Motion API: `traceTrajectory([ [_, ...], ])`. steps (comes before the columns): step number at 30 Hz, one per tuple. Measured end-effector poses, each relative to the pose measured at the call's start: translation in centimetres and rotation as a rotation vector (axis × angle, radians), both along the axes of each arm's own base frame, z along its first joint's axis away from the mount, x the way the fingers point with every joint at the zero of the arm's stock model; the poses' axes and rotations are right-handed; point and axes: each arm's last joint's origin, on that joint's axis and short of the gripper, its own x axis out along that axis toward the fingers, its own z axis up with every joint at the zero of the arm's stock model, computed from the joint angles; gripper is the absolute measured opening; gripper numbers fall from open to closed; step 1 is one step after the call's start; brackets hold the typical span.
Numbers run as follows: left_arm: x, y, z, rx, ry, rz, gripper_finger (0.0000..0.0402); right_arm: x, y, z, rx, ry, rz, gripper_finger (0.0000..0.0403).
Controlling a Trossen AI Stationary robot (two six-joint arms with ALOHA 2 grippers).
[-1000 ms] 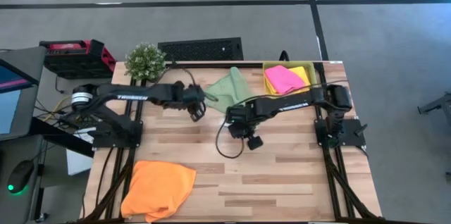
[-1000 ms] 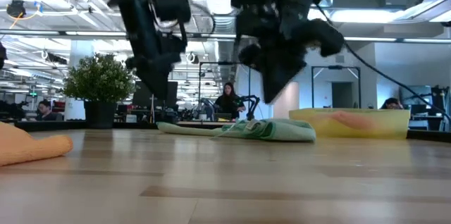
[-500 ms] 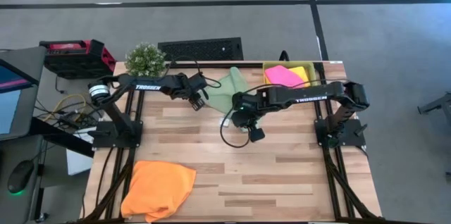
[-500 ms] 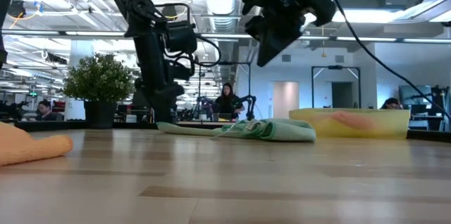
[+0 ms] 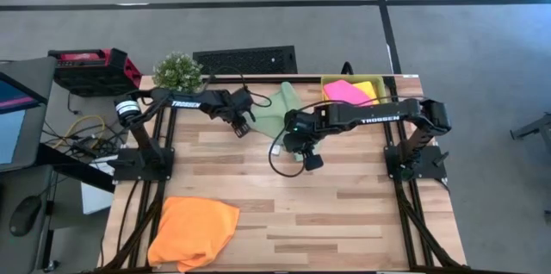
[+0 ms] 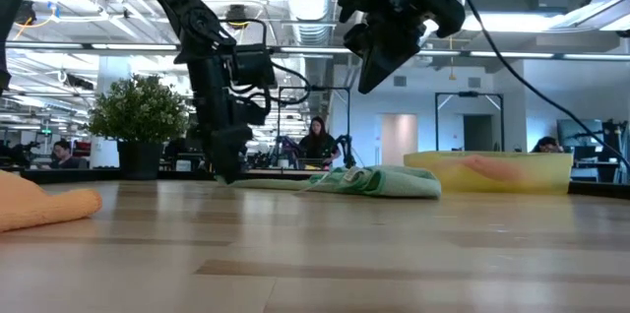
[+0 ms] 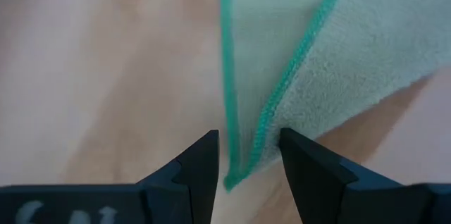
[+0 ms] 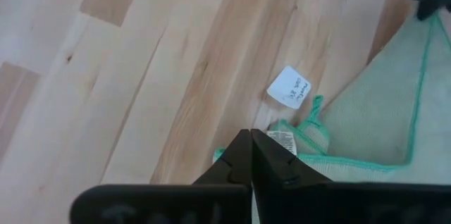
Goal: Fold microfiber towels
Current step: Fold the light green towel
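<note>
The pale green towel [image 7: 373,34] needs to be folded over itself, so my left gripper will next grab it by its green-edged corner [image 7: 242,168].
The pale green towel [image 5: 280,106] lies spread on the table's far middle, partly doubled over; it also shows low on the table in the low view [image 6: 379,181]. My left gripper [image 7: 248,157] stands open just above the table. The towel's left corner [image 7: 232,179] lies between its fingers, and I cannot tell whether they touch it. My right gripper [image 8: 251,143] is shut and empty. It hangs well above the towel's near corner [image 8: 303,136], where a white label [image 8: 289,87] shows. The orange towel [image 5: 194,231] lies crumpled at the near left. The pink towel [image 5: 346,96] rests in the tray.
A yellow tray [image 5: 377,84] sits at the far right corner. A potted plant [image 5: 178,73] stands at the far left corner. Bare wood stretches across the table's middle and near right [image 5: 362,214].
My left gripper has come down and moved toward the far edge, to the green towel's left corner, staying open. My right gripper has risen away from the towel. The towel lies as before.
</note>
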Motion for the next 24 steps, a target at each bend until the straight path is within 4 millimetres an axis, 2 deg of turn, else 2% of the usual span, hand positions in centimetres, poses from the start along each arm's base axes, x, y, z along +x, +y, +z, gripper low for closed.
traceTrajectory([
  [7,0.0,-0.1,-0.3,-0.011,0.019,-0.029,0.0135,0.0,-0.4,0.0,0.0,0.0,-0.013,0.0024],
  [10,0.0,-0.3,-0.4,-0.011,0.038,-0.043,0.0099,0.0,-0.7,0.0,0.001,0.0,-0.02,0.0021],
  [15,0.1,-1.2,-0.5,-0.016,0.076,-0.081,0.0012,0.0,-1.3,0.0,0.019,0.001,-0.075,0.0023],
  [21,0.4,-3.1,-0.2,-0.03,0.108,-0.128,0.0003,-0.1,-2.2,0.0,0.075,0.013,-0.211,0.0026],
  [24,0.4,-4.0,0.9,-0.024,0.084,-0.149,0.0003,0.0,-2.5,0.0,0.075,0.002,-0.216,0.0028],
])
